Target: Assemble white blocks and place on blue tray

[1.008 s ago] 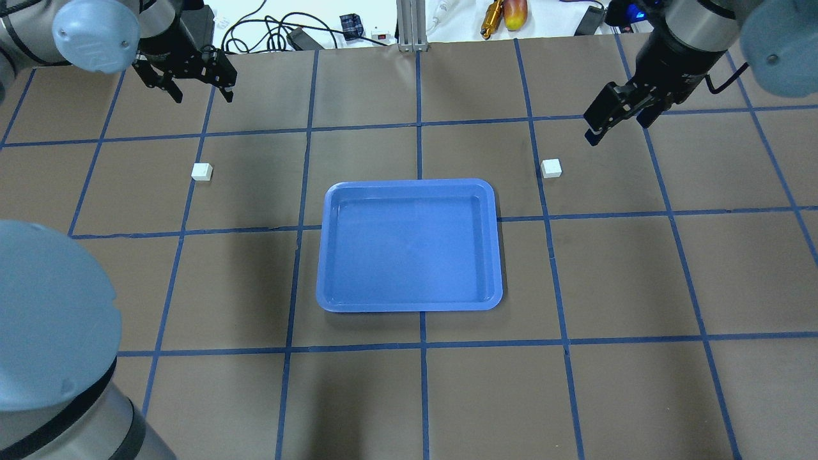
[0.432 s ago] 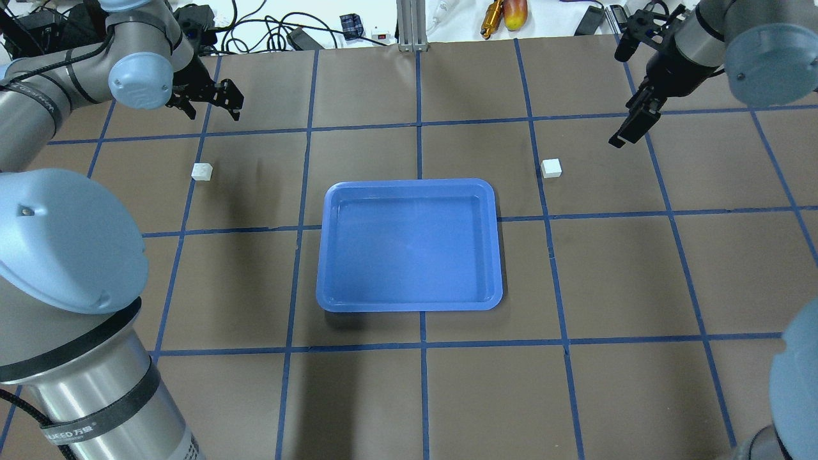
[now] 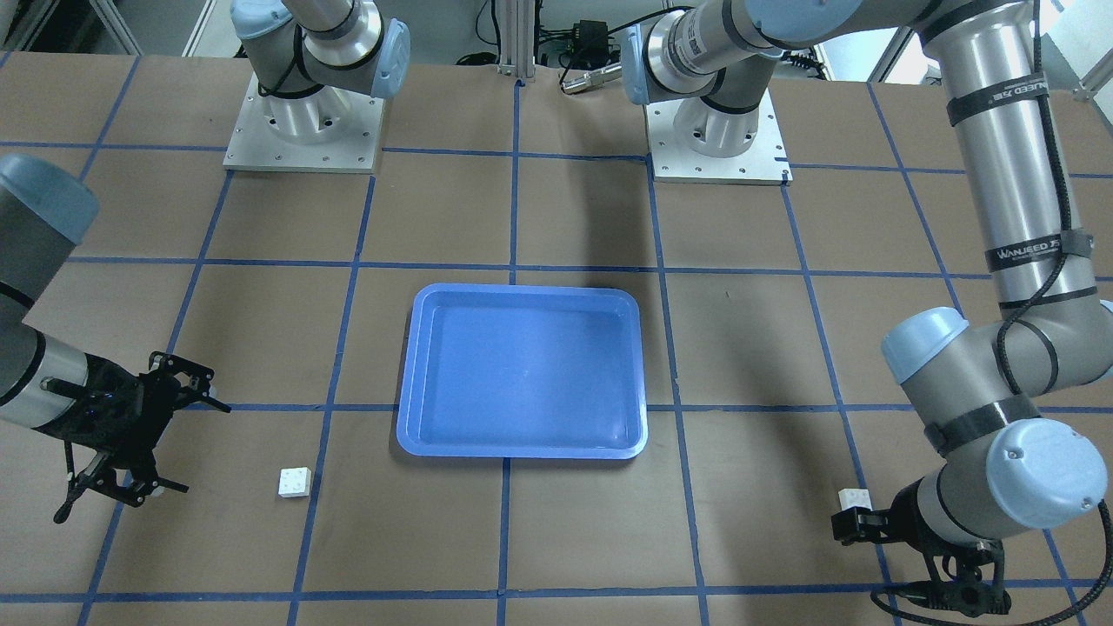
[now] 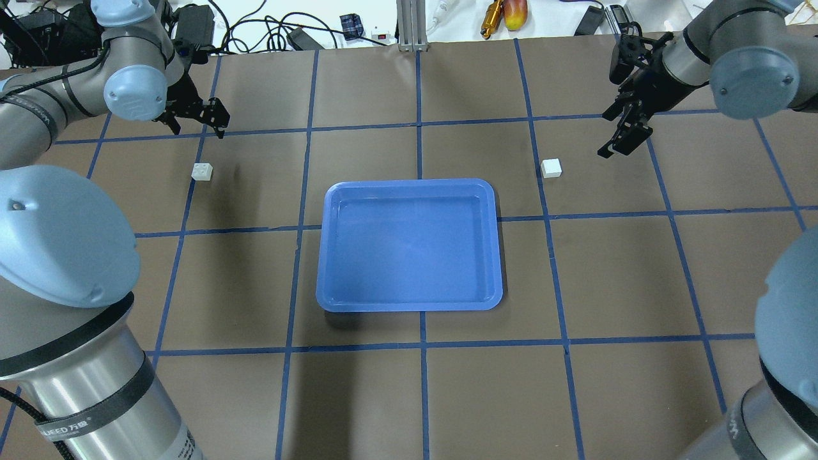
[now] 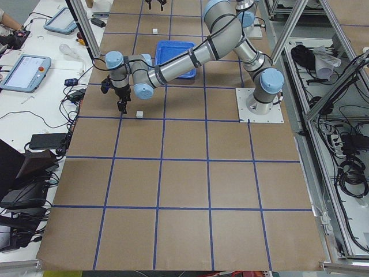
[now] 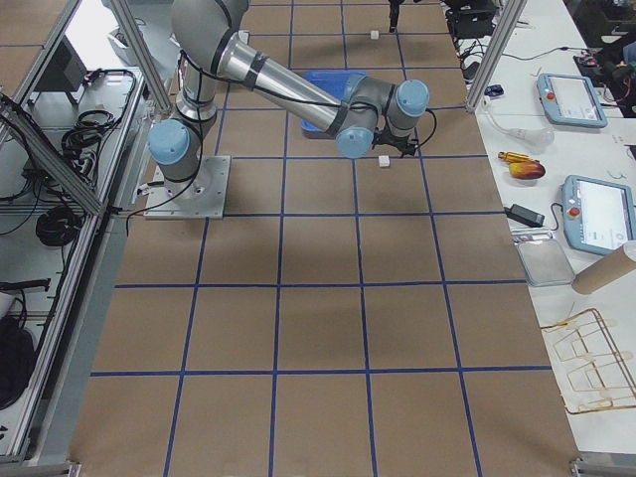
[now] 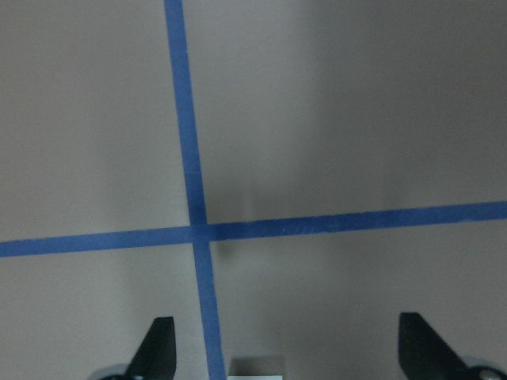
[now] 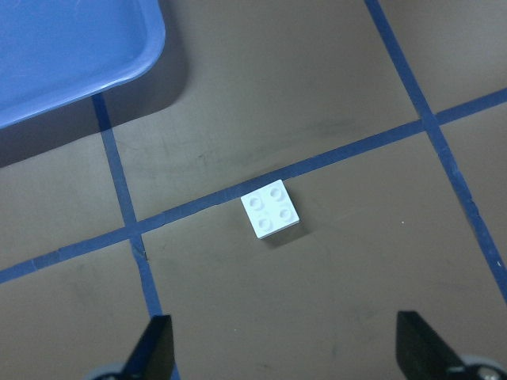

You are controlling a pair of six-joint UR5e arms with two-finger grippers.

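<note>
The robot's left gripper should next grab the white block by its smooth sides, so that it can be brought to the blue tray and put side against side with the other block (image 3: 854, 499).
Two white blocks lie on the brown table either side of the blue tray (image 4: 409, 183). The left block (image 4: 202, 171) lies just near of my left gripper (image 4: 192, 122), which is open and empty. In the left wrist view only the block's edge (image 7: 257, 368) shows between the fingertips (image 7: 158, 348). The right block (image 4: 551, 168) lies to the left of my right gripper (image 4: 618, 144), also open and empty. In the right wrist view the block (image 8: 272, 211) lies studs up ahead of the fingers (image 8: 420, 348), beside the tray's corner (image 8: 79, 47). The tray holds nothing.
Blue tape lines grid the table. Cables, an aluminium post (image 4: 412, 25) and a red-yellow object (image 4: 514, 13) lie beyond the far edge. The two arm bases (image 3: 300, 130) stand at the robot's side. Tablets (image 6: 606, 214) lie on a side bench.
Both arms have swung and lowered. My left gripper has come nearer the left block, and my right gripper has turned and dropped closer to the right block. The blocks and the tray have not moved.
</note>
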